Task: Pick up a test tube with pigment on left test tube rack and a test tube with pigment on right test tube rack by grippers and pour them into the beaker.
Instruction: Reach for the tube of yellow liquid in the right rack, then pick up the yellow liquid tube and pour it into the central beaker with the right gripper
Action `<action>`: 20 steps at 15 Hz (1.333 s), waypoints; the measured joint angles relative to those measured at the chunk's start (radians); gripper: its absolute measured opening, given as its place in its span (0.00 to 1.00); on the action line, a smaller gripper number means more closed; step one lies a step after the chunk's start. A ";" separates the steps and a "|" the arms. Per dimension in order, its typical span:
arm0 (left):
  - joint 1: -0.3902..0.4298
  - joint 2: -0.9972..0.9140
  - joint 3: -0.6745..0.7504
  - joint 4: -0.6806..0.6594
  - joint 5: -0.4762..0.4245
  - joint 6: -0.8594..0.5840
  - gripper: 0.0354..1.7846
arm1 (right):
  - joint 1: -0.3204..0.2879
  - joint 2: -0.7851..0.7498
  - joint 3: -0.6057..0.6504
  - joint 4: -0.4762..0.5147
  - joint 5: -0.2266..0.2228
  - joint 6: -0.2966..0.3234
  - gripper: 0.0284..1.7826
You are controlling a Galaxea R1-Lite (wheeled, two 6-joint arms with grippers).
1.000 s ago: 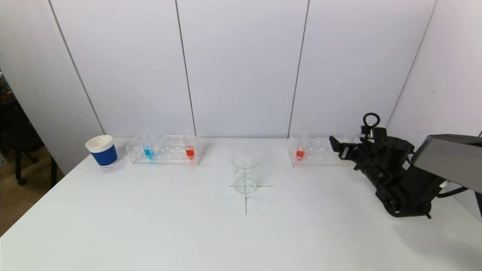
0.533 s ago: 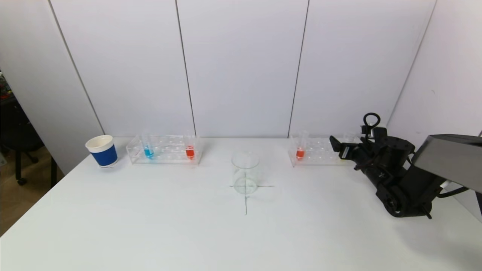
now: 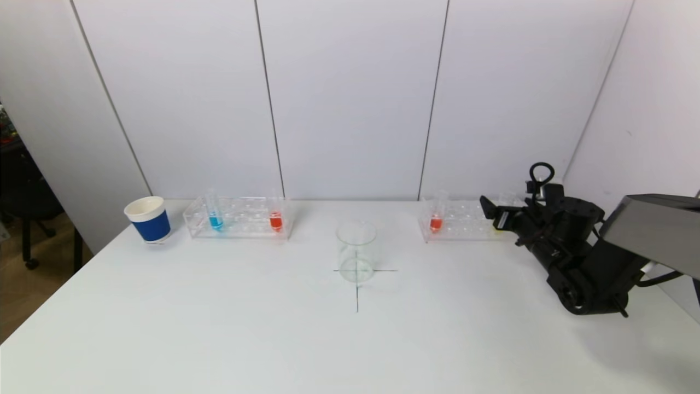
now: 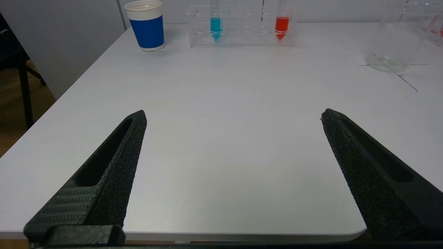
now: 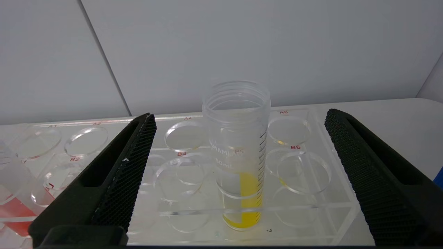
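Observation:
I will grab the clear test tube by its upper part below the threads with my right gripper, because the rack closes around the test tube's lower half.
The left rack [image 3: 238, 218] holds a blue-pigment tube [image 3: 215, 219] and a red-pigment tube [image 3: 276, 220]. The empty glass beaker [image 3: 356, 251] stands on a cross mark at the table's middle. The right rack [image 3: 459, 221] holds a red-pigment tube [image 3: 436, 221]. My right gripper [image 3: 489, 212] is open at that rack's right end. In the right wrist view a yellow-pigment tube [image 5: 238, 148] stands in the rack [image 5: 297, 147] between the spread fingers of the right gripper [image 5: 240, 114], touching neither. My left gripper [image 4: 232, 114] is open and empty over the table's near left edge, out of the head view.
A blue and white paper cup [image 3: 147, 219] stands left of the left rack. White wall panels close the back and right side. The left wrist view shows the cup [image 4: 148, 26], the left rack [image 4: 242, 26] and the beaker [image 4: 398, 38] far ahead.
My right gripper has crept slightly up and towards the right rack's right end. Tubes, racks and beaker have not moved.

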 joint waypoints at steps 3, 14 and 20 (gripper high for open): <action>0.000 0.000 0.000 0.000 0.000 0.001 0.99 | -0.001 0.001 -0.002 -0.012 0.000 -0.003 0.94; 0.000 0.000 0.000 0.000 0.000 0.000 0.99 | 0.000 0.002 -0.001 -0.012 0.000 -0.004 0.25; 0.000 0.000 0.000 0.000 0.000 0.000 0.99 | 0.000 0.002 -0.003 -0.012 0.000 -0.004 0.25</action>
